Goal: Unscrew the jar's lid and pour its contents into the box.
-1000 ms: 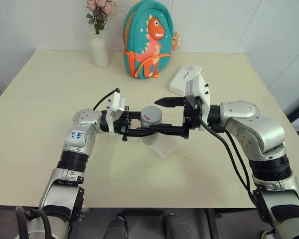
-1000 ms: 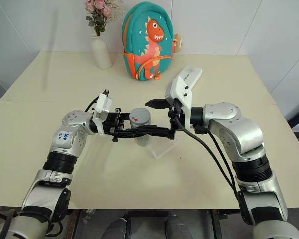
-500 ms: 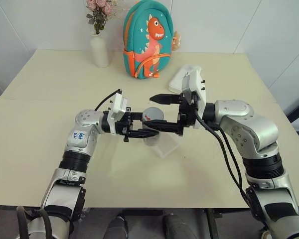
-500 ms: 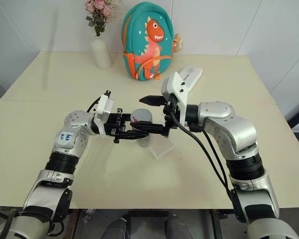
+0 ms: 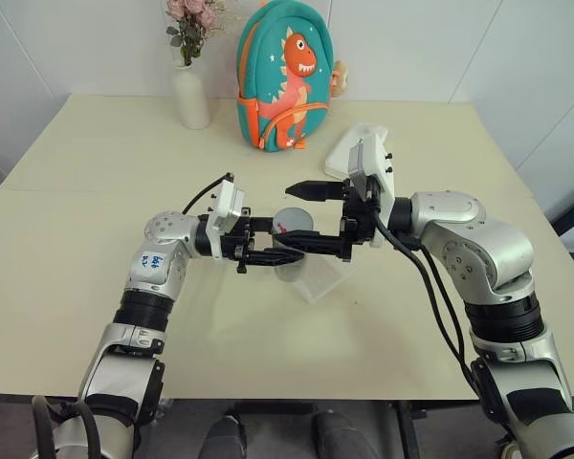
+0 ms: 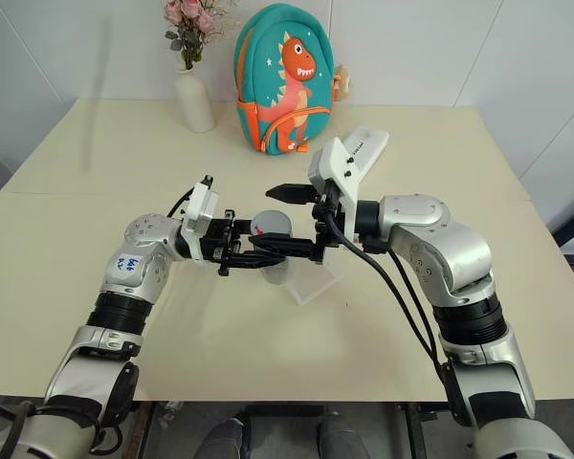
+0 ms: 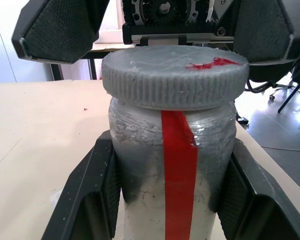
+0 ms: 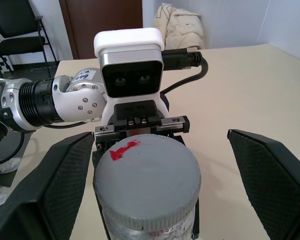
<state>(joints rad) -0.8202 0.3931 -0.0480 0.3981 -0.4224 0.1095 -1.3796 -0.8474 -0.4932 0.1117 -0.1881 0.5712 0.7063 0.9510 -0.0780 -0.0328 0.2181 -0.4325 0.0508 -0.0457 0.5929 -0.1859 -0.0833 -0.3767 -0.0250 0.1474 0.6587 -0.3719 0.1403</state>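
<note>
My right gripper's fingers stand on either side of the lid, so it is time for my right gripper to close on the ribbed lid [image 8: 148, 180] on the jar now.
The silver-grey jar [image 7: 140, 190] with a red stripe is upright in my left gripper [image 5: 283, 245], which is shut on its body. The grey ribbed lid [image 7: 175, 75] sits on the jar, with a red mark on top. My right gripper [image 8: 157, 170] is open, one finger [image 8: 45, 190] on each side of the lid and apart from it. The jar hangs just over the transparent box [image 5: 321, 278] on the table. The contents are hidden inside the jar.
A white oblong case [image 5: 348, 151] lies behind my right gripper. At the table's far edge stand a teal dinosaur backpack [image 5: 279, 76] and a white flower vase [image 5: 191, 96]. The cream table [image 5: 77, 249] is bare to the left and near the front.
My right gripper has edged a little to the left, so its fingers reach further across the lid. The left gripper and jar have stayed put.
</note>
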